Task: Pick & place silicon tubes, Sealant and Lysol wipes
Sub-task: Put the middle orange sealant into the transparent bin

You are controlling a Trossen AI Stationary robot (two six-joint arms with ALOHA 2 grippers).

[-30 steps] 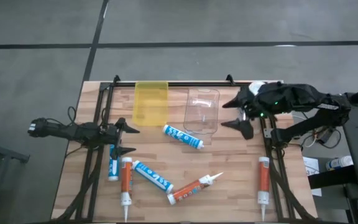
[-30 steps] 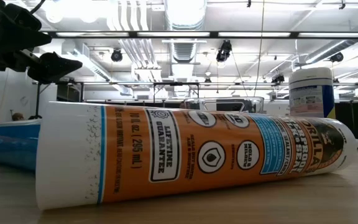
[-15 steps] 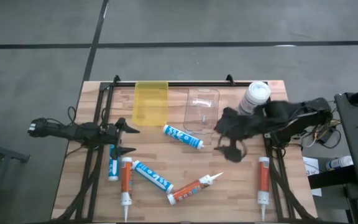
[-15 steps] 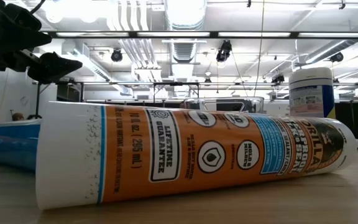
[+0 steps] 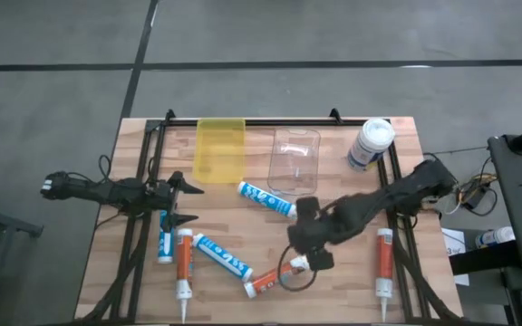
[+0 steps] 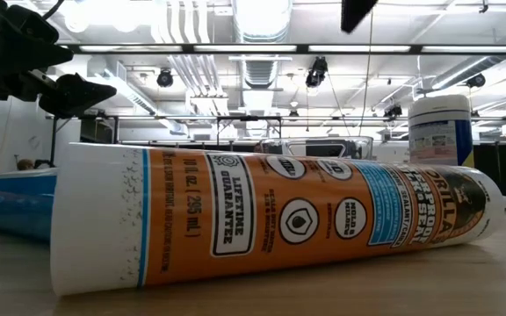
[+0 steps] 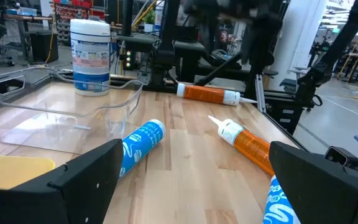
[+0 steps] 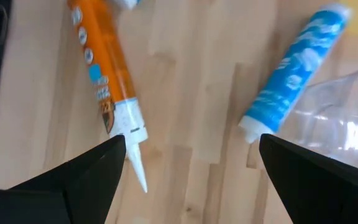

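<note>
I should next pack the middle orange sealant tube into the clear bin (image 5: 294, 161), so I should grab the tube with my right gripper by the white part beside its nozzle.
The Lysol wipes (image 5: 371, 145), a fat white canister, stand upright at the far right of the table. Three blue-and-white tubes (image 5: 267, 199) (image 5: 223, 256) (image 5: 164, 238) and three orange sealant tubes (image 5: 277, 277) (image 5: 183, 263) (image 5: 383, 263) lie flat on the wood. My right gripper (image 5: 304, 240) hovers open above the middle orange tube's nozzle (image 8: 135, 167), pointing steeply down and touching nothing. My left gripper (image 5: 184, 201) rests open and level at the left side, with nothing between its fingers.
A yellow bin (image 5: 219, 149) and a clear bin (image 5: 294, 161) sit side by side at the far edge. One blue tube's end lies against the clear bin's near wall (image 8: 340, 124). Black frame rails (image 5: 143, 226) run along the left and right sides.
My right gripper has swung from the far right corner by the wipes toward the table's middle and near edge, sinking and tipping from nearly level to pointing steeply down. It stays open. The wipes canister, partly covered before, now shows fully. No object has moved.
</note>
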